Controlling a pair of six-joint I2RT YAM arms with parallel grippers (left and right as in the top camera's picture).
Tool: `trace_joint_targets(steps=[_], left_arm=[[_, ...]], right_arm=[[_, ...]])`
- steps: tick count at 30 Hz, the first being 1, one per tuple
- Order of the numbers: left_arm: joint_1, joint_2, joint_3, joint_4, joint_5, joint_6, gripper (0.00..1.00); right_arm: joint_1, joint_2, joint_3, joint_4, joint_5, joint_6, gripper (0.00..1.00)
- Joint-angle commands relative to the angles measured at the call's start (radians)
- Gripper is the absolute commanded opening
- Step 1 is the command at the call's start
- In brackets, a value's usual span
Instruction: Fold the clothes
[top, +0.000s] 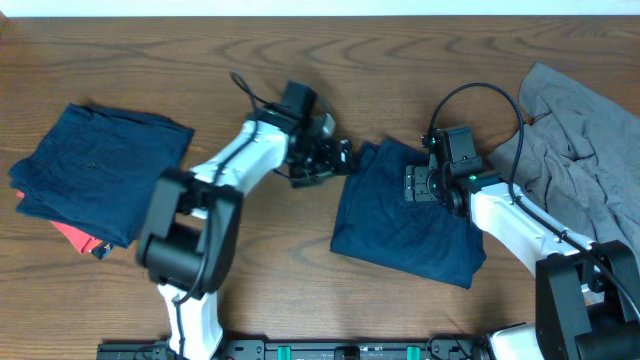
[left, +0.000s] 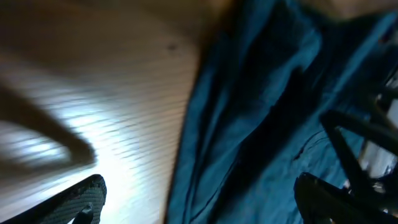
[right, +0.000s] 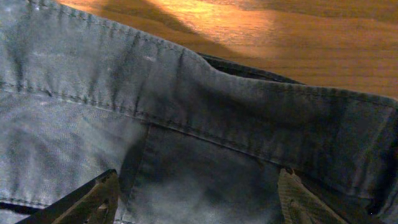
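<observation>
I need to grab the folded navy shorts (top: 400, 225) by the edge nearest the navy stack with my left gripper next, to lay them onto it.
Folded navy shorts (top: 400, 225) lie on the table at centre right. My left gripper (top: 340, 160) is open at their upper left edge; its wrist view shows the blue cloth (left: 267, 118) between the spread fingers (left: 199, 199). My right gripper (top: 418, 185) is open above the shorts' upper part; its wrist view shows the waistband seam (right: 205, 118) just beyond the fingers (right: 199, 199). A second folded navy garment (top: 100, 170) lies at far left. A light grey garment (top: 580, 140) lies crumpled at far right.
A red cloth (top: 78, 238) peeks from under the left navy stack. The wooden table (top: 270, 290) shows between the garments. Black cables run from both arms.
</observation>
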Motion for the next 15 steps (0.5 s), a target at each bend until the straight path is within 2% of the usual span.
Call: trace_joint_targets(steps=[1,8,9,13,14,15], left_arm=[[-0.056,0.051,0.000,0.017,0.044,0.013,0.98],[-0.160,0.101,0.000,0.068,0.051,0.013,0.99],[-0.170,0.101,0.000,0.077,0.050,0.013,0.93],[-0.171,0.098,0.000,0.122,0.050,0.013,0.35],[-0.163,0.095,0.000,0.129,0.050,0.013,0.26],[-0.152,0.091,0.000,0.131,0.041,0.014,0.22]], right_arm=[[0.006,0.008,0.015,-0.003,-0.001,-0.014,0.80],[0.006,0.008,0.015,-0.018,-0.001,-0.014,0.80],[0.006,0.008,0.015,-0.018,-0.001,-0.014,0.80],[0.006,0.008,0.015,-0.028,0.000,-0.014,0.78],[0.006,0.008,0.015,-0.033,0.000,-0.014,0.77],[0.005,0.007,0.015,-0.036,-0.003,-0.014,0.78]])
